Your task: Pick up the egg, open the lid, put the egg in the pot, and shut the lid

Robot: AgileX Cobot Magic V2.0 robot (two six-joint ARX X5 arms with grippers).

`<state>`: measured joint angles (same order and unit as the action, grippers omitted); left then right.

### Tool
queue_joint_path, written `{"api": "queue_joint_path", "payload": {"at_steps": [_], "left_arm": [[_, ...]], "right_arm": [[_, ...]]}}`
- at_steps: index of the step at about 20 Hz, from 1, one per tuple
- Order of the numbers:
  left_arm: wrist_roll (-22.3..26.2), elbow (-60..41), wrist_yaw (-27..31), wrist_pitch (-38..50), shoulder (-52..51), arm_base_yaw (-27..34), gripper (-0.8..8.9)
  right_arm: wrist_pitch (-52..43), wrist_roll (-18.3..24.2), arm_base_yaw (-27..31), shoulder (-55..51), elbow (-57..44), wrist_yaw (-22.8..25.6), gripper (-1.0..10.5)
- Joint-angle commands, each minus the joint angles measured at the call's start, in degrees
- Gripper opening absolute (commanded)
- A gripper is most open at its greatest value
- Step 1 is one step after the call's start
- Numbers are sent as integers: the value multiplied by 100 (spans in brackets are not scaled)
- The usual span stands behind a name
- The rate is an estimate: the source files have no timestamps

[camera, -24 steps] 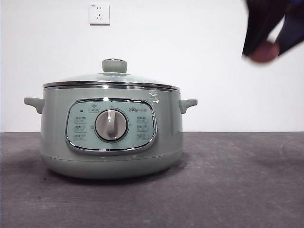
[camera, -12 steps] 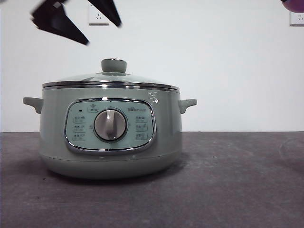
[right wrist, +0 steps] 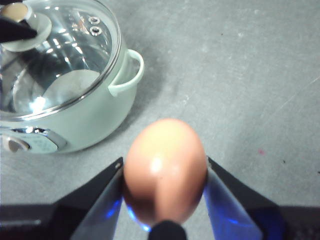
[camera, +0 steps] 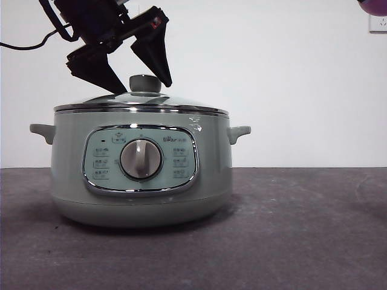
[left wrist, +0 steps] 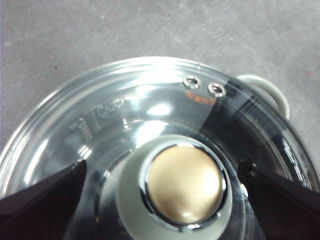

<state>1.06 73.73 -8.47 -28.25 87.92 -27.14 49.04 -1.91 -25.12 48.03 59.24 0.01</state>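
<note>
My left gripper should grab the glass lid by its round knob [left wrist: 182, 182] next, to open and close the pot.
The pale green pot [camera: 140, 166] stands on the dark table with the glass lid [camera: 141, 100] closed on it. My left gripper [camera: 144, 88] reaches down from the upper left. It is open, with a jaw on either side of the lid's knob [camera: 146, 83] and not touching it. From the left wrist, the knob [left wrist: 182, 187] sits between the spread jaws of the left gripper [left wrist: 165, 202]. My right gripper [right wrist: 165, 200] is shut on the egg [right wrist: 165, 167], held high above the table to the right of the pot [right wrist: 75, 117]. Only its tip [camera: 373, 6] shows in the front view.
The pot's side handles [camera: 239, 132] stick out left and right. A wall socket [camera: 378, 23] shows at the back right. The grey tabletop [camera: 302, 229] stretches to the right of the pot.
The left gripper has come down from the upper left and now straddles the lid's knob. The right gripper with the egg rose to the top right corner a second ago and stays there.
</note>
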Motion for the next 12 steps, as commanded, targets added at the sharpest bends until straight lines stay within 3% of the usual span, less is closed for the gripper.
{"api": "queue_joint_path", "payload": {"at_steps": [1, 7, 10, 12], "left_arm": [[63, -2, 11, -111, 63, -61, 463], [39, -2, 74, -111, 66, -114, 114], [39, -2, 74, -131, 63, -114, -1], [39, -2, 74, -162, 59, -114, -9]], "right_arm": [[-101, 31, -7, -4, 7, -4, -12], [-98, 35, -7, -4, 7, -4, -12], [-98, 35, -7, -2, 7, -4, -12], [-96, 33, -7, -4, 7, -4, -12]]}}
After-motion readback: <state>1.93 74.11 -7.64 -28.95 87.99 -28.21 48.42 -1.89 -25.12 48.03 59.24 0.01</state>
